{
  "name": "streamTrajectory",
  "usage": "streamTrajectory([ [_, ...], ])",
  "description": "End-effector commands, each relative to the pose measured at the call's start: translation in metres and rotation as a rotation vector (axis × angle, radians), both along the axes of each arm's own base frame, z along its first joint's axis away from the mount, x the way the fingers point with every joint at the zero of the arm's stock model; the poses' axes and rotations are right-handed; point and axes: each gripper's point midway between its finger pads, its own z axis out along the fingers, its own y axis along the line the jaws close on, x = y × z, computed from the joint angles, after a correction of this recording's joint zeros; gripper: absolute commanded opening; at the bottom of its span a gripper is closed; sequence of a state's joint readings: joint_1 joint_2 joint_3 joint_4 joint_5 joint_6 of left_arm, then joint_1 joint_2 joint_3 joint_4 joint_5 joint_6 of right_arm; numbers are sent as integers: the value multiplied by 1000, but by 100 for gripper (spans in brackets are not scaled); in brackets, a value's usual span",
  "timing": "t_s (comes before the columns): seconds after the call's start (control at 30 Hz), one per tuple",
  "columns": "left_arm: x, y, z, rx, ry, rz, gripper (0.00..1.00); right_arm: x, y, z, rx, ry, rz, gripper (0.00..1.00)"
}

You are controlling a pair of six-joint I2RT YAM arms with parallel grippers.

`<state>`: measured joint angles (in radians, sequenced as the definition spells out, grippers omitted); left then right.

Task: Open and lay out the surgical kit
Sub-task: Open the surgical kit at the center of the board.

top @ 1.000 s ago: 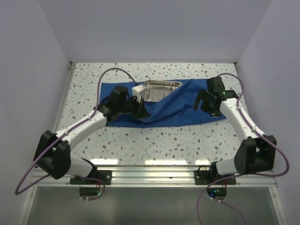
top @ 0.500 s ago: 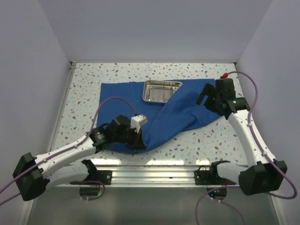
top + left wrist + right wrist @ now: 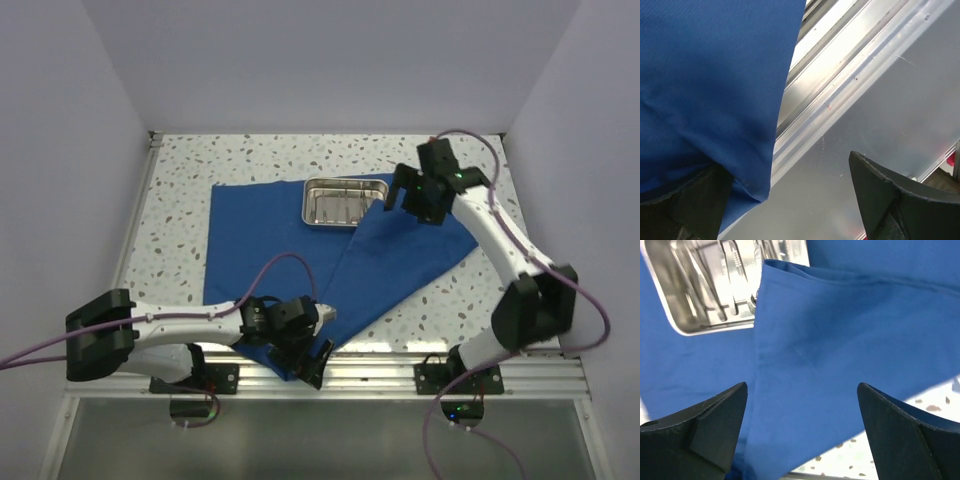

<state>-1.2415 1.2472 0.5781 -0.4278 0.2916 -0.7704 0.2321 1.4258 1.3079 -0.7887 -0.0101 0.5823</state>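
Note:
The right gripper grabs the royal-blue cloth by the fold's loose edge beside the tray next. Then it opens the fold flat, back toward its own base.
The royal-blue cloth of the surgical kit lies spread across the speckled table, and a fold still doubles over its right half. The steel tray sits on the cloth at the back; thin steel instruments show inside the tray. My left gripper is at the near edge by the cloth's front corner. It is open, and the cloth hangs against one finger without being pinched. My right gripper hovers open over the fold, just right of the tray.
An aluminium rail runs along the table's near edge, and the cloth's front corner reaches over it. White walls close in the left, back and right sides. Bare speckled tabletop surrounds the cloth.
My left gripper dragged the cloth's corner to the near edge and opened, letting it go. The cloth spread out flatter. My right arm swung left toward the tray.

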Motion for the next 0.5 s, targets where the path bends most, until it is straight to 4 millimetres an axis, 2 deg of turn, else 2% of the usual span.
streamTrajectory([
  [0.0, 8, 15, -26, 167, -26, -2, 99, 6, 34, -30, -225, 161, 164, 95],
  [0.1, 17, 1, -26, 170, -55, -8, 100, 18, 52, -30, -190, 139, 179, 95],
  [0.13, 19, -6, -23, 150, -59, -8, 100, 29, 59, -28, -167, 96, 173, 95],
  [0.2, 21, -17, -20, 118, -61, -1, 100, 41, 60, -25, -186, 77, 156, 95],
  [0.23, 22, -22, -17, 100, -61, -2, 100, 39, 57, -37, -221, 135, 161, 95],
  [0.27, 22, -24, -16, 92, -63, -4, 100, 47, 59, -32, -236, 126, 164, 95],
  [0.4, 25, -27, -12, 69, -82, -18, 99, 59, 48, -44, -359, 168, 154, 95],
  [0.47, 26, -28, -11, 60, -87, -25, 100, 66, 54, -50, -366, 158, 169, 95],
])
